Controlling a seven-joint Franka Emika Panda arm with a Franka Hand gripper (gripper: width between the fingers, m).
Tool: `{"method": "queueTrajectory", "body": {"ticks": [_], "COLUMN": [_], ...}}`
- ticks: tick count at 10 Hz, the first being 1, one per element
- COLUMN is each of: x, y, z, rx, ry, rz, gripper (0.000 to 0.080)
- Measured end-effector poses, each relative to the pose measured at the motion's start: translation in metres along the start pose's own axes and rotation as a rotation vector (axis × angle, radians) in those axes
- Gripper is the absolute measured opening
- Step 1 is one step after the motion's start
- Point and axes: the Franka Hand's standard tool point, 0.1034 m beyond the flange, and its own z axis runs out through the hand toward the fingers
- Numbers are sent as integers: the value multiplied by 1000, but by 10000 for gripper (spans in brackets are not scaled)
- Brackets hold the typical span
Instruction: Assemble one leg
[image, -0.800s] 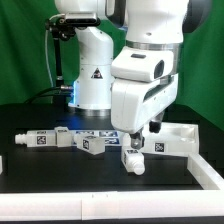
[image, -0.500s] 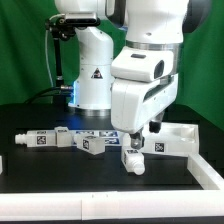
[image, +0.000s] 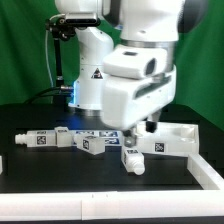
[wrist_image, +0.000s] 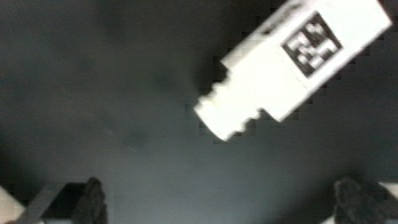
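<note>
My gripper grips the near white leg by its square body (image: 132, 157) (wrist_image: 263, 84) beside the black-and-white tag next, to assemble one leg.
Several white square legs with black-and-white tags lie on the black table. One leg (image: 133, 158) lies just below my hand, and it may be the leg (wrist_image: 285, 65) at the wrist view's upper right. Others lie at the exterior view's left (image: 40, 139) and middle (image: 92, 144). My gripper (image: 148, 128) hangs above the near leg, mostly hidden by the hand's white body. In the wrist view the gripper (wrist_image: 222, 205) is open and empty. Its fingertips (wrist_image: 80, 200) stand wide apart over bare table and clear of the leg.
A wide flat white panel (image: 180, 138) lies at the exterior view's right, behind the hand. A white rim (image: 100, 205) runs along the table's front edge and up the right side. The robot's base (image: 92, 85) stands at the back.
The hand has shifted slightly toward the exterior view's left. The legs and the panel have not moved.
</note>
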Motion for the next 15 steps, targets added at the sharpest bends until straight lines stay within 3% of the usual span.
{"method": "queueTrajectory", "body": {"ticks": [2, 3, 7, 8, 10, 12, 14, 15], "x": [-4, -4, -4, -6, -5, -8, -8, -8], "y": [-3, -4, -5, -12, -27, -29, -30, -30], "z": [13, 17, 18, 27, 48, 63, 68, 68], "rx": [43, 49, 50, 62, 51, 51, 45, 46], "ry": [-9, -5, -5, -19, -2, 11, 23, 23], "rz": [163, 172, 180, 278, 327, 338, 329, 330], "gripper": [650, 650, 650, 650, 650, 650, 650, 526]}}
